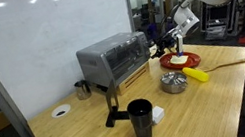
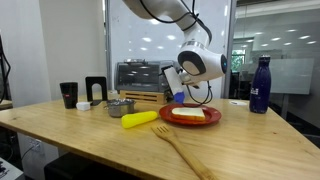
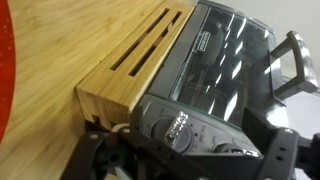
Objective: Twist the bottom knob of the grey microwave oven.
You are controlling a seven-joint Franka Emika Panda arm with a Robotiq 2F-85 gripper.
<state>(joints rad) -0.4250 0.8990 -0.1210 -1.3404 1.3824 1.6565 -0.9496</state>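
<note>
I need to grab the bottom knob [image 3: 172,130] of the grey toaster oven by its shiny bar next, with my gripper's fingers on opposite sides, to twist it.
The grey toaster oven [image 1: 111,60] stands at the back of the wooden table, and it also shows in an exterior view [image 2: 138,75] behind the arm. In the wrist view its control panel fills the lower middle, with the oven's pale wooden base [image 3: 120,80] at the left. The bottom knob [image 3: 172,130] has a shiny bar and lies nearest that base. A second knob [image 3: 236,151] sits beside it. My gripper [image 3: 190,160] is open, with its dark fingers either side of the two knobs, close to the panel. It shows at the oven's end in both exterior views [image 1: 162,43] [image 2: 172,86].
A red plate [image 1: 183,65] with pale food, a yellow item [image 1: 196,74] and a metal bowl [image 1: 173,82] lie near the arm. A black cup [image 1: 141,118], a small metal cup [image 1: 82,89], a wooden fork [image 2: 180,150] and a blue bottle [image 2: 260,85] also stand on the table.
</note>
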